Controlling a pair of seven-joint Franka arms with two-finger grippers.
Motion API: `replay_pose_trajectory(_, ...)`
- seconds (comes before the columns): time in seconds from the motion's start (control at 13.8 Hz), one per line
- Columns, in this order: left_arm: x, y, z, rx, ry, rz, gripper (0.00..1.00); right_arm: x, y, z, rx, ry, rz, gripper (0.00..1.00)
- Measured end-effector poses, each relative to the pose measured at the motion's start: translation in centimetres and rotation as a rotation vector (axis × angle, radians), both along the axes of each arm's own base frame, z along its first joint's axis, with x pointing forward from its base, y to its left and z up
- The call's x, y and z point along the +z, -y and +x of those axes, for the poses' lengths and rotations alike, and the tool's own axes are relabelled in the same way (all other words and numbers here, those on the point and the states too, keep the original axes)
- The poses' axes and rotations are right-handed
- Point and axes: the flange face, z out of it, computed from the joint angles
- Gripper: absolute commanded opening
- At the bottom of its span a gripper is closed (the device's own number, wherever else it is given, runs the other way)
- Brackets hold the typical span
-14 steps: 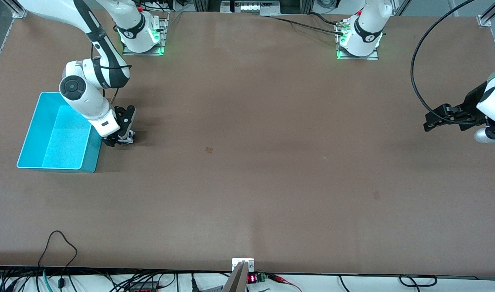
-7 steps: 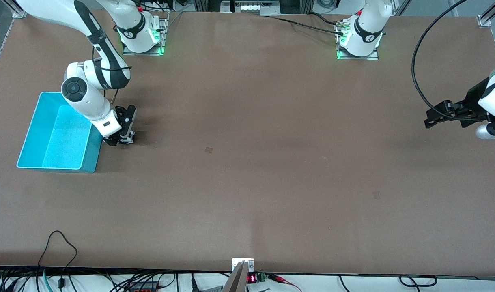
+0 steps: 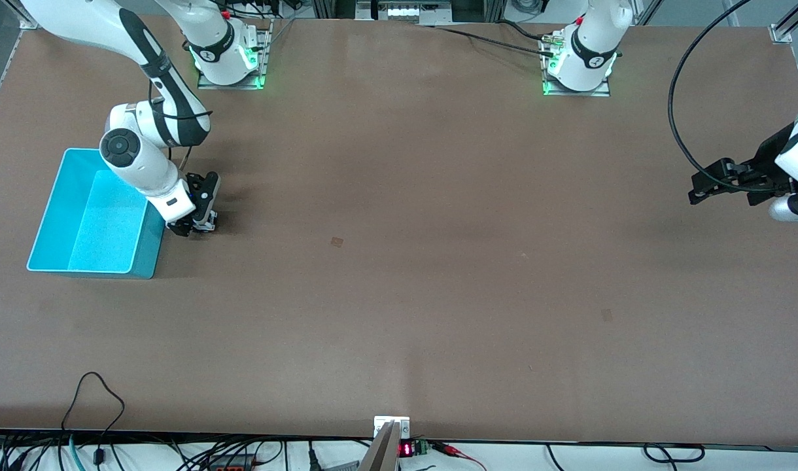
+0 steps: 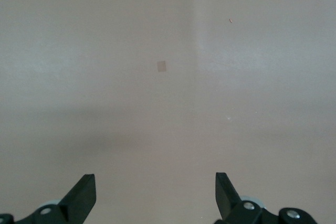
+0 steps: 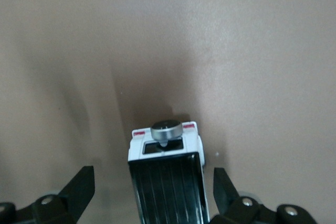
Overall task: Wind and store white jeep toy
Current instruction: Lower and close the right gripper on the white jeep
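Observation:
The right gripper's fingers stand beside the black ribbed roof, near the spare wheel, in the wrist view, so the right gripper needs to close on the jeep now.
The white jeep toy stands on the table between the fingers of my right gripper. It has a black ribbed roof and a silver spare wheel at its end. The fingers are open, with a gap on each side of the toy. In the front view my right gripper is low over the jeep, which is mostly hidden under it, right beside the turquoise bin. My left gripper is open and empty, up over the left arm's end of the table, and waits; it shows in its wrist view too.
The turquoise bin holds nothing and stands at the right arm's end of the table. A small tan patch marks the table's middle. Cables lie along the table edge nearest the front camera.
My left gripper has drifted a little toward the robots' side of the table. My right gripper has barely shifted and stays around the jeep.

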Motion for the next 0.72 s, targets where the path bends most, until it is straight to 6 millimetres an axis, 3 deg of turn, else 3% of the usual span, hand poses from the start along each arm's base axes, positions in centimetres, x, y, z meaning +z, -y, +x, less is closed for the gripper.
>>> replay_pose_trajectory(0.14, -0.04, 0.00, -0.05, 0.011, -0.005, 0.000, 1.00, -0.23, 0.24, -0.05, -0.005, -0.004, 0.000, 0.74)
replay_pose_trajectory(0.22, -0.07, 0.00, -0.09, 0.016, -0.009, 0.000, 1.00, -0.24, 0.25, -0.04, -0.004, -0.003, 0.001, 0.42)
replay_pose_trajectory(0.36, -0.08, 0.00, -0.09, 0.017, -0.009, 0.000, 1.00, -0.20, 0.24, 0.00, -0.004, 0.001, 0.001, 0.18)
replay_pose_trajectory(0.51, -0.09, 0.00, -0.11, 0.017, -0.010, 0.000, 1.00, -0.15, 0.25, 0.02, -0.004, 0.002, 0.001, 0.03)
replay_pose_trajectory(0.72, -0.11, 0.00, -0.14, 0.017, -0.013, 0.000, 1.00, -0.15, 0.26, 0.02, -0.004, 0.002, 0.001, 0.00)
